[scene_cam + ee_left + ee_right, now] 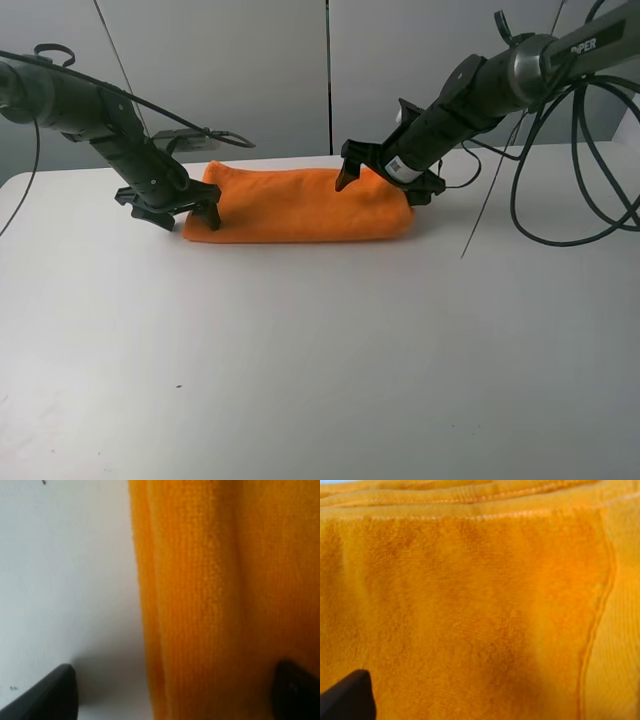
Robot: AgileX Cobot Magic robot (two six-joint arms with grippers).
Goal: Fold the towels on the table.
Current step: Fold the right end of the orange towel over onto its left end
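I should next take hold of the folded towel by its short end (402, 212) with my right gripper to gather the cloth edges, since the towel lies flat along its middle (292, 207).
The orange towel (300, 205) lies folded into a long strip at the back middle of the white table (320, 360). My left gripper (187, 215) stands open at the strip's left end, one finger on the bare table and the other over the cloth. In the left wrist view the towel (220, 600) lies between the two dark fingertips (50, 695), with its folded edge next to the table (65, 580). Over the strip's right end my right gripper (385, 187) is open, just above the cloth. The right wrist view is filled by the towel (470, 605), a hem seam, and one fingertip (347, 697).
Black cables (560, 190) loop down over the table in front of and below the right arm, at the right. A grey panel wall (320, 70) stands behind the table's back edge. White tabletop stretches in front of the towel.
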